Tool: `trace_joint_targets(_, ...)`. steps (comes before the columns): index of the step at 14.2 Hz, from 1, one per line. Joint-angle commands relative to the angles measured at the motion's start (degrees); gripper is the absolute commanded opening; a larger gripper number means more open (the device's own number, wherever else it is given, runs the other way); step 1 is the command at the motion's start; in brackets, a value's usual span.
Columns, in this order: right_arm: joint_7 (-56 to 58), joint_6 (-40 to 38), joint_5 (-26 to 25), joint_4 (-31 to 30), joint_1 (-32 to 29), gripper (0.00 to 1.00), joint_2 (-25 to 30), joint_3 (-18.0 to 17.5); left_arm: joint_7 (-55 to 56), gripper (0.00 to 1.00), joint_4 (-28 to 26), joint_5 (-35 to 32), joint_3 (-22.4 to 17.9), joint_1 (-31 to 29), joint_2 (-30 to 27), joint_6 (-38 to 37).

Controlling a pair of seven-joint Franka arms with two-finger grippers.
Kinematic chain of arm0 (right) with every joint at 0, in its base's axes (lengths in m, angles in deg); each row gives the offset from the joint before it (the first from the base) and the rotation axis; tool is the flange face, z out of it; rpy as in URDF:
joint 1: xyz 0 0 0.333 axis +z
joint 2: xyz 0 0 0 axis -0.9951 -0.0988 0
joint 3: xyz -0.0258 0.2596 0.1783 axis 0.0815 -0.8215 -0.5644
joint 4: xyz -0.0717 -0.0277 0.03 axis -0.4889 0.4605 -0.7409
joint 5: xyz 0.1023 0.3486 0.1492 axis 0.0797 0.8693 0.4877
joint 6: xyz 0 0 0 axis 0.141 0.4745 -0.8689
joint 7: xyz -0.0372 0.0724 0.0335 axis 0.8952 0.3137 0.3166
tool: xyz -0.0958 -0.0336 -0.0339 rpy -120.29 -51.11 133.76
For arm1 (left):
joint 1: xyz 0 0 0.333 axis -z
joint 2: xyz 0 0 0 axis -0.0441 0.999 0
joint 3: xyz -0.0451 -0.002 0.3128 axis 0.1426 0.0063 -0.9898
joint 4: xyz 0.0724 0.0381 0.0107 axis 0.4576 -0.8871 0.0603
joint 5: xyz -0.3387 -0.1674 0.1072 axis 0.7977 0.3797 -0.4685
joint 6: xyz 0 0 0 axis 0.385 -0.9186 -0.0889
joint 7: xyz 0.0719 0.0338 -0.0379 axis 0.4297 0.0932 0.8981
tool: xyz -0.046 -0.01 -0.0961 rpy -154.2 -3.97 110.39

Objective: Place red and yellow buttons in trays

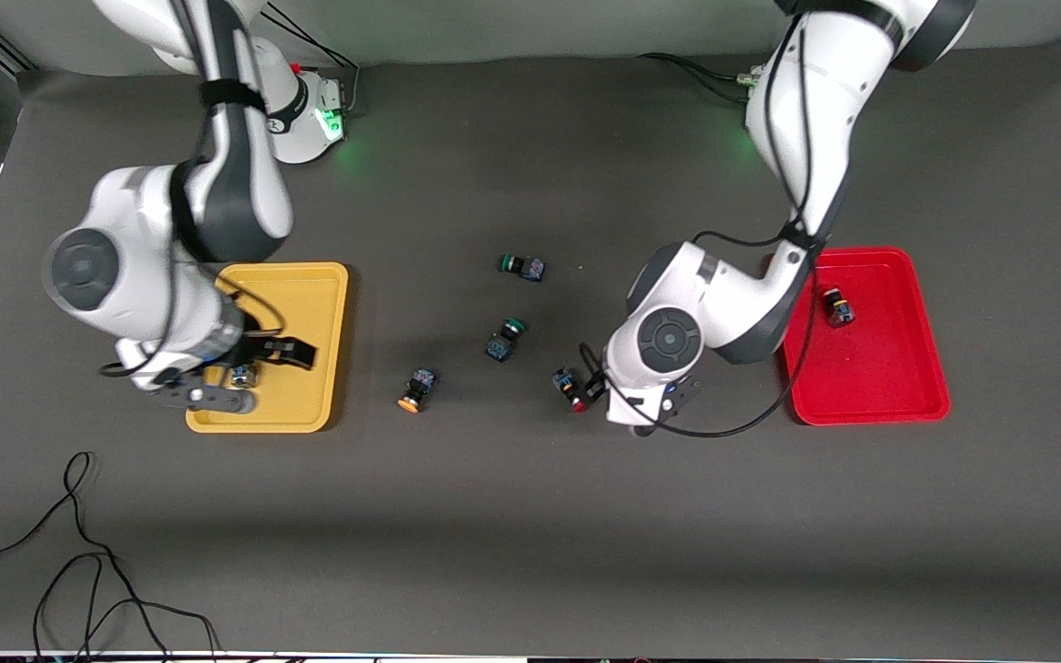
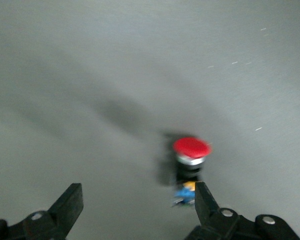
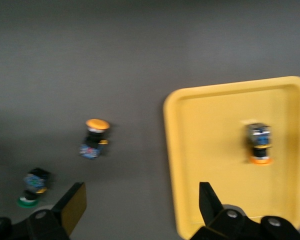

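The red-capped button needs to go in the red tray (image 1: 871,368). My left gripper should pick it up next by its black body (image 1: 565,381).
My left gripper (image 1: 593,390) is open and low over the table by a red-capped button (image 1: 575,390). In the left wrist view the gripper (image 2: 140,207) is open, and that red button (image 2: 191,150) lies close to one fingertip (image 2: 205,200), not gripped. A second red button (image 1: 837,307) lies in the red tray (image 1: 871,368). My right gripper (image 1: 263,364) is open and empty over the yellow tray (image 1: 309,313). A yellow button (image 1: 240,375) lies in that tray, also seen in the right wrist view (image 3: 260,142). Another yellow button (image 1: 417,389) lies on the table.
Two green-capped buttons (image 1: 523,267) (image 1: 505,339) lie on the dark mat mid-table, between the trays. The right wrist view shows the yellow tray's rim (image 3: 170,150), the loose yellow button (image 3: 92,137) and one green button (image 3: 32,187). A black cable (image 1: 79,552) lies near the front edge.
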Motion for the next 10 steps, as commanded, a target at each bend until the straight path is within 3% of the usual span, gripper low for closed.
trace_joint_targets(1,-3.78,2.41,3.99,2.80,-0.61,1.00,-3.23,-3.27,3.71,0.99,2.63,0.72,-0.80,2.37,3.39,4.18)
trace_joint_targets(4,-7.04,8.47,6.03,2.11,-0.52,1.00,-7.45,-6.35,3.71,0.96,2.63,0.72,-0.80,2.55,5.51,7.09)
trace_joint_targets(6,-8.70,12.77,8.47,0.00,-0.70,1.00,-9.38,-8.98,3.45,0.87,2.63,0.63,-0.80,2.64,6.21,7.27)
trace_joint_targets(10,-8.62,19.37,15.16,-0.80,-0.61,1.00,-18.08,-11.71,3.62,0.48,2.54,0.63,-0.80,3.34,6.65,7.53)
